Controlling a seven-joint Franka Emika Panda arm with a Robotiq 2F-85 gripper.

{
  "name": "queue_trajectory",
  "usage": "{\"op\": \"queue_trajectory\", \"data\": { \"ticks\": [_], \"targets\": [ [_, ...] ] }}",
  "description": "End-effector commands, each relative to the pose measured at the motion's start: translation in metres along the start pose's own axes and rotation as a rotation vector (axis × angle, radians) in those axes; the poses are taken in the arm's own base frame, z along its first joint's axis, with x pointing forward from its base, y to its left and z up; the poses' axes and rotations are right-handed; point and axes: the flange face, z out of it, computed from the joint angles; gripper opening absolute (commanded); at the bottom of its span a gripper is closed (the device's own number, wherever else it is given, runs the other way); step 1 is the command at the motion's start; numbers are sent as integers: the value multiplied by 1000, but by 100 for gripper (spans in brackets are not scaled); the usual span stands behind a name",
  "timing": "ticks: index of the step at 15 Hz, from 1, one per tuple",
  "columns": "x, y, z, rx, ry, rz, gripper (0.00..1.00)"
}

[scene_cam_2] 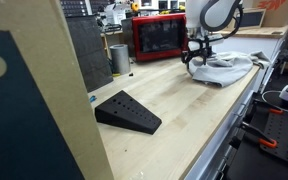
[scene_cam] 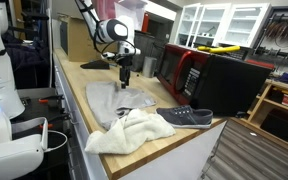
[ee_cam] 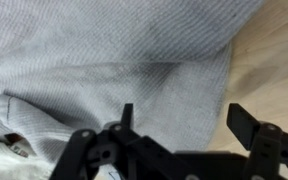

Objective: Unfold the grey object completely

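Note:
Next, my gripper grabs the grey object's edge beside the wood, to draw that folded part outward and unfold it.
The grey object [scene_cam: 106, 101] lies folded and rumpled on the wooden table [scene_cam: 79, 75]; it also shows as a pale heap [scene_cam_2: 227, 68] at the far end of the bench. In the wrist view the grey cloth [ee_cam: 104, 60] fills most of the picture, and its right edge runs down between my fingers. My gripper [ee_cam: 187, 120] is open and low over that edge, with one fingertip [ee_cam: 127, 114] over the fabric and the other over bare wood. Both exterior views show the gripper [scene_cam: 125, 74] [scene_cam_2: 198, 56] pointing down at the cloth's far part.
A thick white towel [scene_cam: 130, 131] lies on the cloth's near end, with a dark grey shoe [scene_cam: 188, 117] beside it. A red microwave [scene_cam: 188, 70] [scene_cam_2: 158, 37] and a black box [scene_cam: 234, 80] stand behind. A black wedge [scene_cam_2: 129, 112] and a metal cup [scene_cam_2: 119, 58] sit further along the bench.

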Motion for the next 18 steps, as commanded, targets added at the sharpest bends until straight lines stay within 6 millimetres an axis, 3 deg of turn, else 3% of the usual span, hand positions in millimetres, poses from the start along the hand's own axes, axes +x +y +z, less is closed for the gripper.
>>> {"op": "queue_trajectory", "data": {
  "ticks": [1,10,15,18],
  "targets": [
    [6,2,10,12,-14,-8,69],
    [8,-15,3,76,-23,-30,1],
    [11,-18,-5,105,-35,-8,0],
    [19,-34,-30,155,-14,18,0]
  ]
}}
